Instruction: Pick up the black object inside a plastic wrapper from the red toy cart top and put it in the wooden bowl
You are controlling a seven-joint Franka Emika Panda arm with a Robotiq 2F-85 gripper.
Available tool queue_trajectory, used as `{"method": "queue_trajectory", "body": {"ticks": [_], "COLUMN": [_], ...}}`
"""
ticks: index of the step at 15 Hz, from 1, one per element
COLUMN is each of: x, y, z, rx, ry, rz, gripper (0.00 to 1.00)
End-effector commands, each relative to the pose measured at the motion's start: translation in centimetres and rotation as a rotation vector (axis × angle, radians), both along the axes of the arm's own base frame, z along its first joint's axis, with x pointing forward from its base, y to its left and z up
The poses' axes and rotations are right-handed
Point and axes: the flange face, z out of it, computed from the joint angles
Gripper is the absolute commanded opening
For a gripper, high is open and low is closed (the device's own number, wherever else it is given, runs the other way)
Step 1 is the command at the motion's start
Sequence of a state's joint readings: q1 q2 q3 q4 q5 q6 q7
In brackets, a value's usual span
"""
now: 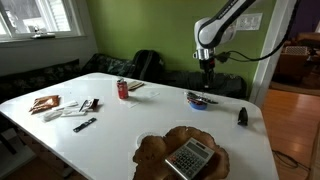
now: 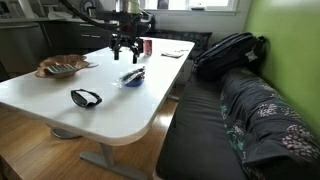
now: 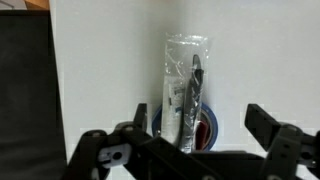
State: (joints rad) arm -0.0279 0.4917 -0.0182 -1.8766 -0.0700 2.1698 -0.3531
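Note:
I should lower my gripper before closing: the wrapper point(image 3: 186, 75) is still below my open fingers, and an exterior view shows a gap between them and the black object.
The black object in a clear plastic wrapper point(image 3: 186, 75) lies across a round blue container point(image 3: 208, 130) on the white table. It shows in both exterior views point(image 1: 198, 99) point(image 2: 132, 75). My gripper point(image 3: 200, 120) hangs straight above it, open and empty, with one finger on each side of the wrapper in the wrist view. In both exterior views the gripper point(image 1: 206, 68) point(image 2: 127, 50) is still some way above the wrapper. The wooden bowl point(image 1: 150, 150) point(image 2: 48, 70) stands at another part of the table and holds a calculator point(image 1: 190, 158).
A red can point(image 1: 123, 90) point(image 2: 147, 46), papers and small items point(image 1: 70, 108) lie on the table. A black item point(image 1: 242, 116) point(image 2: 86, 97) lies near the table edge. A bench with a backpack point(image 2: 228, 52) runs along the green wall.

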Motion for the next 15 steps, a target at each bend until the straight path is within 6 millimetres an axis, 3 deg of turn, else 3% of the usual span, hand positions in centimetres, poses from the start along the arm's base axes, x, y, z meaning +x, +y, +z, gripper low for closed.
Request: {"method": "queue_trajectory", "body": {"ticks": [1, 3, 4, 6, 9, 15], "x": [1.7, 1.9, 2.0, 2.2, 2.5, 3.2], "y": [0.9, 1.1, 1.2, 1.3, 1.4, 1.3], "z": [-3.6, -4.5, -4.9, -5.4, -5.5, -5.4], "rx": [-0.011, -0.011, -0.011, -0.009, -0.012, -0.016], "ry": [0.014, 0.026, 0.029, 0.032, 0.033, 0.027], "rz": [-0.002, -0.009, -0.011, -0.012, -0.01, -0.004], "gripper": [1.0, 0.95, 0.72, 0.69, 0.43, 0.01]}}
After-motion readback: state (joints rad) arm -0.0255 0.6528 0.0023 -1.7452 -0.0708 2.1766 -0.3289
